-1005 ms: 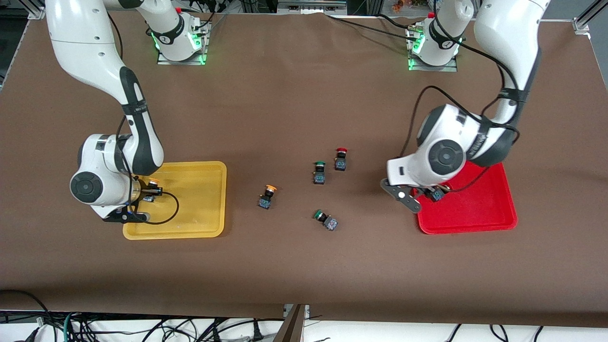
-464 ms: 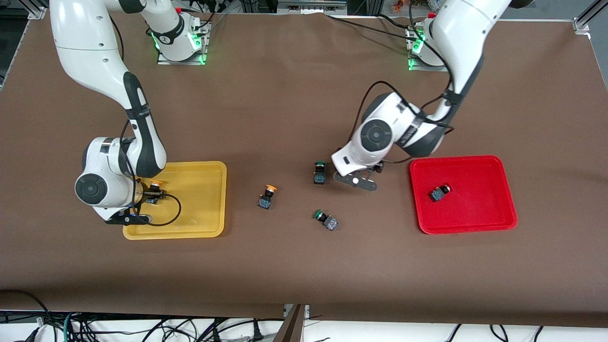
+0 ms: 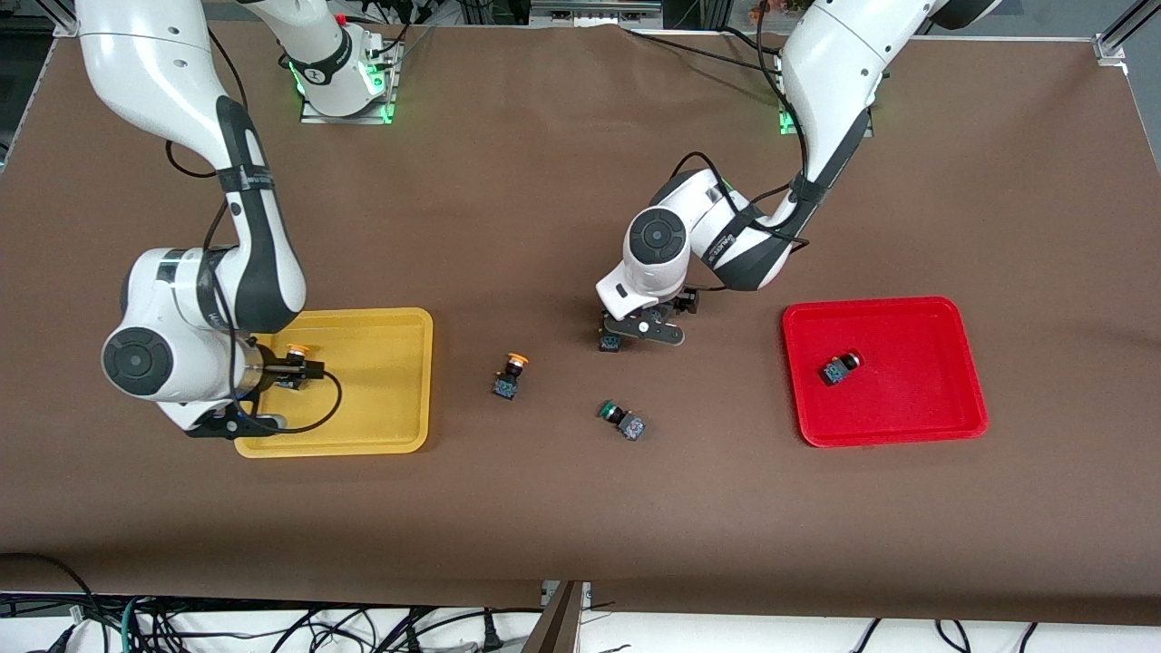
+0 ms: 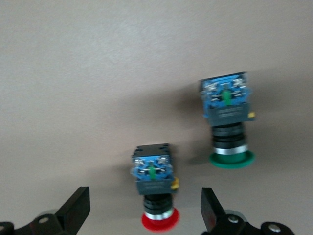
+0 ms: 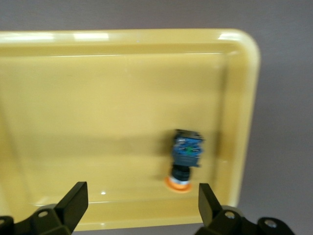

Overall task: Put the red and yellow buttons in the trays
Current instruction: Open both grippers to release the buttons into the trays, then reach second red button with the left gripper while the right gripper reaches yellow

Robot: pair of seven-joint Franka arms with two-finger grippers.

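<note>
I should lower my left gripper's fingers before I close on the red button, because they hover above its dark housing and would miss it if closed now.
My left gripper [image 3: 646,328] is open, low over the middle of the table. In the left wrist view a red button [image 4: 155,188] lies between its fingers [image 4: 76,211], untouched; the gripper [image 4: 144,205] hides this button in the front view. A second red button [image 3: 840,367] lies in the red tray [image 3: 943,408]. My right gripper [image 3: 272,374] is open and empty over the yellow tray [image 3: 381,426], with a yellow button [image 3: 292,352] lying in the tray near it, also in the right wrist view [image 5: 186,159]. Another yellow button [image 3: 511,374] stands on the table between the trays.
One green-capped button [image 4: 227,117] lies close beside the red one under my left gripper, partly showing in the front view [image 3: 609,342]. A second green-capped button [image 3: 622,420] lies nearer the front camera. The brown table [image 3: 580,508] stretches around the trays.
My left gripper left a red button in the red tray and swung to the middle, over the red and green buttons. My right arm rose a little over the yellow tray.
</note>
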